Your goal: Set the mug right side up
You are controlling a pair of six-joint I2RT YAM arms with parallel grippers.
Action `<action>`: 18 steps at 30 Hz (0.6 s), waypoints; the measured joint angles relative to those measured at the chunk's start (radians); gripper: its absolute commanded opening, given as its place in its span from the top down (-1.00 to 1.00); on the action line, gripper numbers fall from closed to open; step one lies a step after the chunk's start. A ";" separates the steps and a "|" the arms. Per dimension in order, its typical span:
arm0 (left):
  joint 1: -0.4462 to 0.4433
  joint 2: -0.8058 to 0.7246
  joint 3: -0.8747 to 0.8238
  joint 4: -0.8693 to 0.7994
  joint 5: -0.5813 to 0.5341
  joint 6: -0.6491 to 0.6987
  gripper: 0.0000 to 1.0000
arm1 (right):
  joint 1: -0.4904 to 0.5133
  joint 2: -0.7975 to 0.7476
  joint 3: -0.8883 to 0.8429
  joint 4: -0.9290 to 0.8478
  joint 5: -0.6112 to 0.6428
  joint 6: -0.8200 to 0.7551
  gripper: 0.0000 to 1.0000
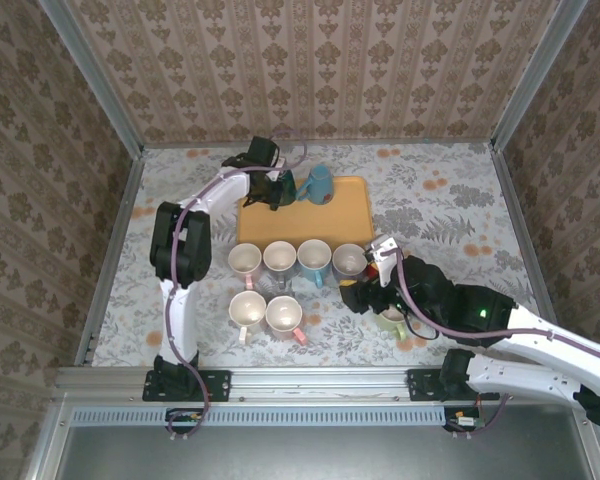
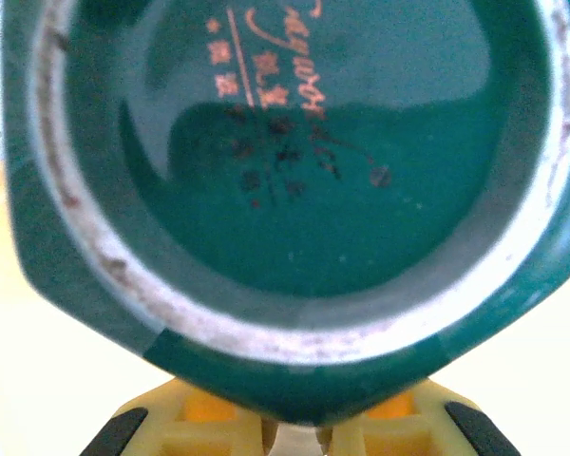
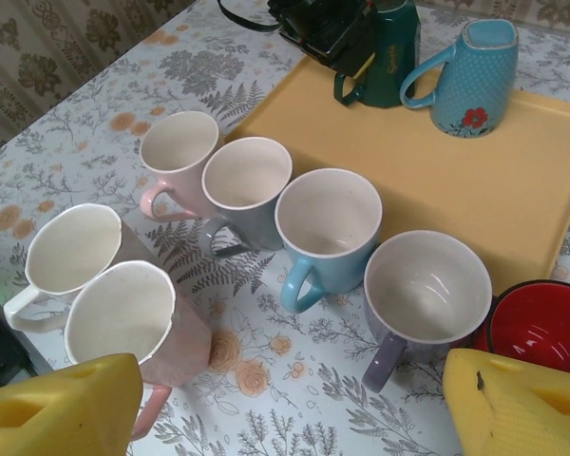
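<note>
My right gripper should next grab the dark green mug's handle [image 3: 343, 93] from the side opposite the mug's base, to set the mug upright.
A dark green mug [image 1: 284, 186] stands upside down at the back left of the yellow tray [image 1: 325, 228]. The left wrist view looks onto its recessed base [image 2: 304, 142], which bears orange lettering. My left gripper [image 2: 295, 439] sits against the mug's near side, its yellow fingers [image 2: 209, 427] drawn close together on the handle side; the contact itself is hidden by the mug's body. In the right wrist view the mug [image 3: 391, 52] has its handle toward that black gripper [image 3: 328, 33]. My right gripper [image 3: 290, 404] hovers open over the table, holding nothing.
A blue textured mug [image 3: 477, 76] also stands upside down on the tray [image 3: 437, 180], just right of the green one. Several upright mugs [image 3: 328, 223] line the table in front of the tray, with a red one [image 3: 541, 328] at the right.
</note>
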 measured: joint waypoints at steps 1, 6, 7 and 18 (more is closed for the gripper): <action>0.000 -0.007 -0.008 0.001 -0.006 0.000 0.90 | 0.000 -0.006 0.000 -0.003 0.000 0.001 -0.67; 0.003 -0.092 -0.105 0.005 -0.036 -0.001 0.89 | 0.000 -0.040 0.000 -0.013 0.000 0.015 -0.65; 0.003 -0.126 -0.134 0.006 -0.037 -0.002 0.89 | 0.000 -0.046 0.000 -0.014 0.000 0.016 -0.65; 0.029 -0.729 -0.482 0.339 0.175 -0.225 0.79 | -0.003 -0.015 0.000 0.021 0.000 0.065 -0.60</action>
